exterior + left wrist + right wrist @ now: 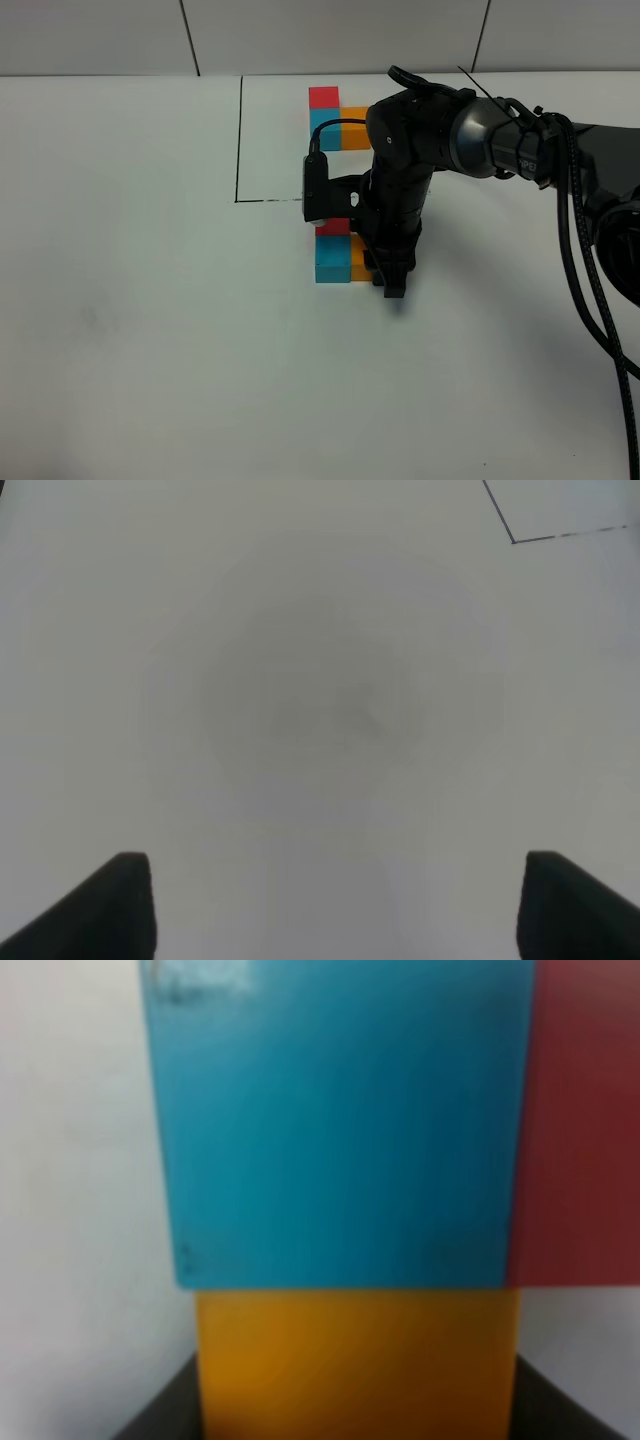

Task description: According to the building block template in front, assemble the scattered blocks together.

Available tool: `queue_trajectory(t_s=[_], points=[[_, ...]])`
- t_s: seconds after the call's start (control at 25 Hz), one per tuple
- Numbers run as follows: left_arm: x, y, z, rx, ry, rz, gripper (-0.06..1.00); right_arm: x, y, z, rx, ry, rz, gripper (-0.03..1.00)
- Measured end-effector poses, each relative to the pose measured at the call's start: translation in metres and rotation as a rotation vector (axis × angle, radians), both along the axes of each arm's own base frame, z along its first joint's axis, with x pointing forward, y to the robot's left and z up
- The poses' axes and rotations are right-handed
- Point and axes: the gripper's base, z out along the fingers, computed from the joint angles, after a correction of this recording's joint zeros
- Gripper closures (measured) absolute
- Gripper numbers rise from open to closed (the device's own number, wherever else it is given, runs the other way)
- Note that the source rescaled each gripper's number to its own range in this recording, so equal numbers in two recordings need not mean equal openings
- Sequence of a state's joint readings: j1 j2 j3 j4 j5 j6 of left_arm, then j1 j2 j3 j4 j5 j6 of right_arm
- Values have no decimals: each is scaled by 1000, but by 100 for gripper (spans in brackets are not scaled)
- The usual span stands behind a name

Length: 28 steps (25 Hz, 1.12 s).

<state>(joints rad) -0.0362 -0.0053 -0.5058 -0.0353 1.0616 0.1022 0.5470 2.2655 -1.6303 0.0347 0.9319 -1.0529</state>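
Note:
The orange block (355,1360) is down on the tabletop beside the cyan block (340,1120) and would stand, so it is time for my right gripper to release the orange block.
The building block template (330,120), a red, cyan and orange cluster, lies at the back inside a thin black frame (240,140). Nearer the front, the scattered blocks sit pressed together: a red block (334,227), a cyan block (331,260) in front of it, and an orange block (359,258) to the cyan one's right. My right gripper (375,270) reaches down from the right, shut on the orange block (357,1360). That block touches the cyan block (340,1130), which adjoins the red block (585,1130). My left gripper (335,910) hangs open over bare white table.
The right arm and its black cables (590,260) cover the right side of the white table (150,300). A corner of the black frame line (513,542) shows in the left wrist view. The left arm is outside the high view.

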Motion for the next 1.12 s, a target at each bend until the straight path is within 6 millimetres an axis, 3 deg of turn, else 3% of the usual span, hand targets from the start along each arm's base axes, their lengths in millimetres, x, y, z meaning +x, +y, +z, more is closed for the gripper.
queue_trajectory(t_s=[0.84, 0.96, 1.12], points=[[0, 0, 0, 0, 0, 0, 27, 0, 1, 0, 14, -5, 9, 96], [0, 0, 0, 0, 0, 0, 27, 1, 3, 0, 25, -13, 3, 90], [0, 0, 0, 0, 0, 0, 27, 3, 4, 2, 48, -40, -25, 64]])
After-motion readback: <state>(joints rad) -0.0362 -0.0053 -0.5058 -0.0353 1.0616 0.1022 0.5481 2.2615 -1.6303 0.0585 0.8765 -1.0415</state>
